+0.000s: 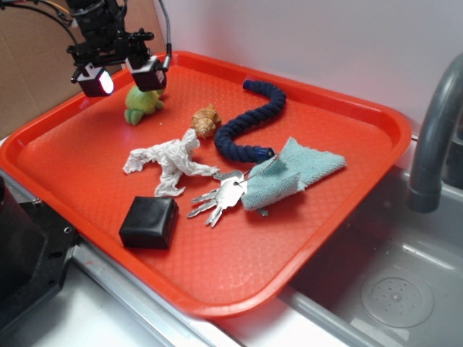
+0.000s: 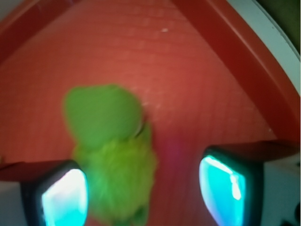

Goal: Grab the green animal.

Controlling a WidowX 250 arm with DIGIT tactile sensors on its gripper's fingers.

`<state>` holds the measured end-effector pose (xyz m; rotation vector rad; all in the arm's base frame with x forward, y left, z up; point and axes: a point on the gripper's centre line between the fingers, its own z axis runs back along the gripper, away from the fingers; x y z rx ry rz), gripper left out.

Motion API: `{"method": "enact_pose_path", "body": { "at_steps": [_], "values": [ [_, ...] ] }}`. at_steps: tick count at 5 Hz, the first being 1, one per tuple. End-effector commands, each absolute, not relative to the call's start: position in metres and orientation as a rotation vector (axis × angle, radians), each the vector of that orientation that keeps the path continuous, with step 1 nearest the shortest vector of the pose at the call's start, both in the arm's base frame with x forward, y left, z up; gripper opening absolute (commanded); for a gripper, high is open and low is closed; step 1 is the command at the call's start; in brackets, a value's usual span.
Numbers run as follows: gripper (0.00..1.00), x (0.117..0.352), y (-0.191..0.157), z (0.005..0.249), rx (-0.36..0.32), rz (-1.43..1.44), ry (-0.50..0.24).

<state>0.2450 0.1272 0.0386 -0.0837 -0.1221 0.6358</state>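
I will next take hold of the green animal by its fuzzy body (image 1: 145, 103) with my gripper, so that I can lift it.
The green animal (image 1: 142, 105) is a small fuzzy lime-green plush lying on the orange tray (image 1: 87, 155) near its far left corner. My gripper (image 1: 121, 78) hangs just above it, open, one finger to each side. In the wrist view the animal (image 2: 113, 155) lies between the two fingers, close to the left pad (image 2: 63, 197) and apart from the right pad (image 2: 221, 188). My gripper (image 2: 143, 195) is open and holds nothing.
On the tray lie a brown shell-like object (image 1: 206, 120), a navy rope (image 1: 249, 123), a crumpled white paper (image 1: 170, 163), keys (image 1: 221, 196), a light teal cloth (image 1: 286, 173) and a black box (image 1: 150, 223). A sink (image 1: 391, 289) and faucet (image 1: 434, 137) are at the right.
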Motion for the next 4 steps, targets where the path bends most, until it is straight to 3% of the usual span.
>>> {"method": "enact_pose_path", "body": {
  "at_steps": [1, 2, 3, 4],
  "values": [
    [0.00, 0.258, 0.121, 0.010, -0.027, 0.603, -0.072],
    [0.00, 0.255, 0.108, 0.025, -0.058, 0.544, -0.055],
    [0.00, 0.234, 0.096, 0.070, -0.034, 0.509, -0.044],
    [0.00, 0.206, 0.081, 0.116, -0.029, 0.453, -0.090]
  ]
}}
